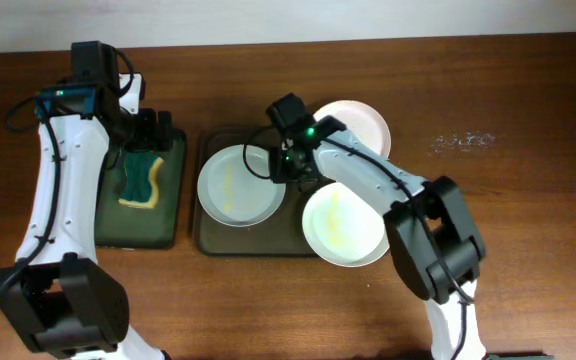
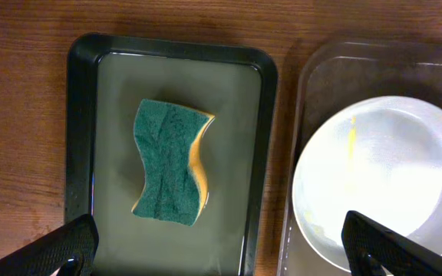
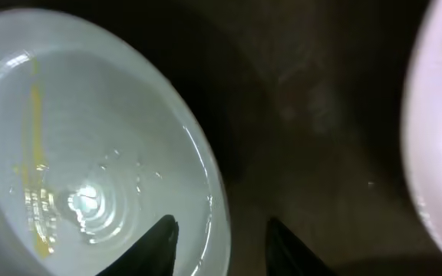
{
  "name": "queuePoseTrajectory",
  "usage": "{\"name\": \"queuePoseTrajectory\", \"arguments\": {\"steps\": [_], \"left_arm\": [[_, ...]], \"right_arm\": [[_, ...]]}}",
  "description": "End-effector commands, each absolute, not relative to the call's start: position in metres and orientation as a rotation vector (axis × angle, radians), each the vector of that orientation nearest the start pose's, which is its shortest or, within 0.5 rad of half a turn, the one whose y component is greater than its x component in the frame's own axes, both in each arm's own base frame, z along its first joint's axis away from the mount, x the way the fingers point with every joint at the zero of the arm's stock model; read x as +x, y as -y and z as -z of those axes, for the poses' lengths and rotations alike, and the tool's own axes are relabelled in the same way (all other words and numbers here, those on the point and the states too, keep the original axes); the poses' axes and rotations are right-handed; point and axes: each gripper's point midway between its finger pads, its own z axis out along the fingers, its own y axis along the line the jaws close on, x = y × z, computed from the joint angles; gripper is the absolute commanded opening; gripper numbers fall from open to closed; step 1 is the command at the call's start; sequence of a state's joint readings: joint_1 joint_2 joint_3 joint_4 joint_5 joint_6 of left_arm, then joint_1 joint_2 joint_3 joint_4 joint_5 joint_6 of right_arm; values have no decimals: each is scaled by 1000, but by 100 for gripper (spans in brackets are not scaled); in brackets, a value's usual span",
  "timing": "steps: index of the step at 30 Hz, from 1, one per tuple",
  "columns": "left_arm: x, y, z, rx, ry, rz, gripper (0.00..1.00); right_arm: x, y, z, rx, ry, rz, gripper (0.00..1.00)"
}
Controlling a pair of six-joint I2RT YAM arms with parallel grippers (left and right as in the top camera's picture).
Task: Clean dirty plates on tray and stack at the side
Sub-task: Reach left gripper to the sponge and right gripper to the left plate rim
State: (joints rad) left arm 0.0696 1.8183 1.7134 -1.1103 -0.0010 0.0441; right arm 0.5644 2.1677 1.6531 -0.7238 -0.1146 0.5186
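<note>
My left gripper is going to grab the sponge's green side across its middle [image 1: 139, 180] [image 2: 168, 162] next, so the sponge's yellow side stays free to clean dirty plates.
Three white plates lie on or at the dark tray [image 1: 211, 240]. The left plate [image 1: 236, 185] has a yellow streak and lies inside the tray. The front right plate [image 1: 343, 228] has yellowish smears and overhangs the tray's right edge. The back plate [image 1: 360, 122] lies behind it. My right gripper [image 1: 286, 166] is closing, its fingers [image 3: 221, 247] astride the left plate's right rim [image 3: 90, 153], one finger inside and one outside. My left gripper [image 1: 154, 133] is wide open [image 2: 225, 249] above the sponge tray; the left plate [image 2: 382, 169] shows at its right.
A green-yellow sponge [image 1: 143, 180] lies in the narrow black tray [image 1: 168, 225] left of the big tray; both show in the left wrist view, the sponge [image 2: 171, 165] and the black tray [image 2: 79, 115]. Brown table [image 1: 528, 100] extends to the right.
</note>
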Motion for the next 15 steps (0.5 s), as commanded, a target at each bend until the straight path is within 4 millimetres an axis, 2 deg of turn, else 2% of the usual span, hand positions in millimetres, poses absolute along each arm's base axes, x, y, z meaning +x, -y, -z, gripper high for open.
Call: {"name": "queuePoseTrajectory", "arguments": {"steps": [1,5,6,7,11,14,15], "left_arm": [[426,-33,-170,-3,-2784,-48,100],[426,-33,-170,30,-2784,-54,100],[426,-33,-168,30,-2788,-54,100],[426,-33,-166,30,-2794,-53,100],[428,-36,-139,43,-2862,-73,100],[427,-56,-106,36,-2949,-221,100],[426,-61,-90,82,-2991,-226,100]], "right_arm": [[406,-282,-15,-90,-2904,-347,34],[401,-279,-1,-123,-2932,-321,22],[399,-278,3,-123,-2941,-316,11],[397,-278,6,-125,-2948,-310,5],[387,-271,18,-133,-2974,-253,4],[388,-268,18,-130,-2969,-227,4],[388,-267,18,-129,-2967,-217,4]]}}
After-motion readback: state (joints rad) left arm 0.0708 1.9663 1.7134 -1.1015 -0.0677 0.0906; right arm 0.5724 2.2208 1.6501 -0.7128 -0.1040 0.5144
